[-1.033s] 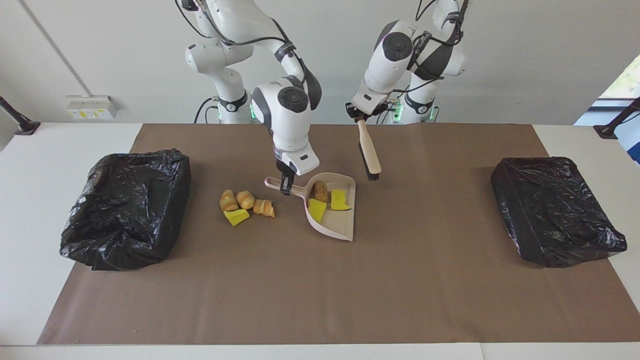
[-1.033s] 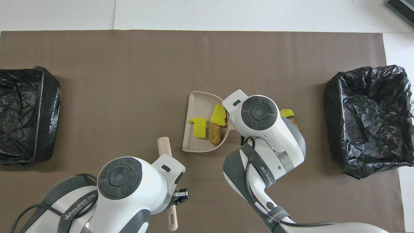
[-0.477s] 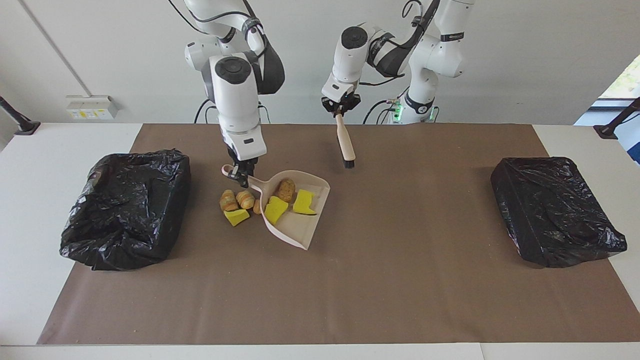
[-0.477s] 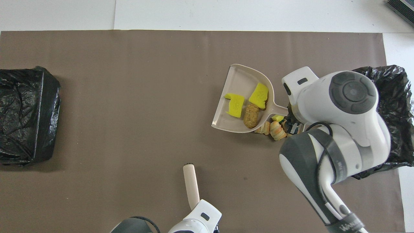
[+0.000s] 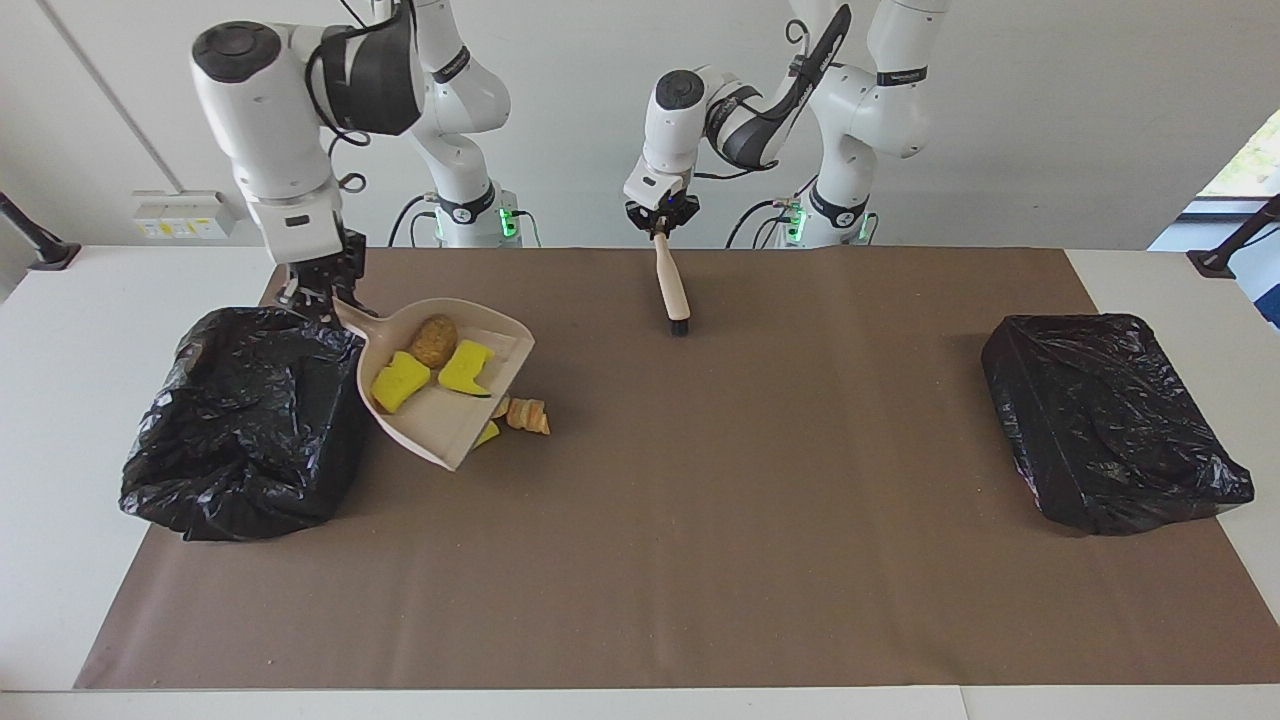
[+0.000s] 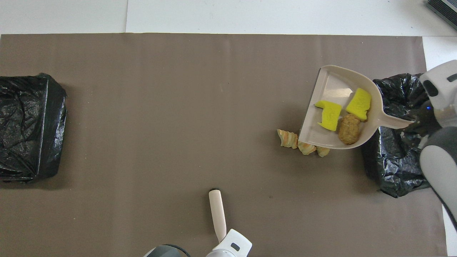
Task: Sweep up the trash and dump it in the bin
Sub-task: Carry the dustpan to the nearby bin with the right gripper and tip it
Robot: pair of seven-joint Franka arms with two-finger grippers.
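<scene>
The beige brush handle is low, close over the brown mat, so it is now time for my left gripper to release the handle.
My right gripper (image 5: 318, 285) is shut on the handle of the pale dustpan (image 5: 450, 432), which hangs tilted in the air at the edge of the black-lined bin (image 5: 240, 420) at the right arm's end. In the pan lie two yellow wedges (image 6: 329, 115) and a brown bun (image 6: 348, 129). Striped croissant pieces (image 5: 528, 415) and a yellow wedge (image 5: 487, 433) lie on the mat, partly hidden under the pan. My left gripper (image 5: 660, 222) is shut on the beige brush (image 5: 672, 285), which hangs bristles down over the mat near the robots.
A second black-lined bin (image 5: 1110, 420) sits at the left arm's end of the table. A brown mat (image 5: 700, 560) covers most of the white table. Fine crumbs dot the mat.
My right arm has lifted the loaded dustpan and carried it from the middle of the mat to the bin at its own end. My left arm has drawn the brush back toward the robots.
</scene>
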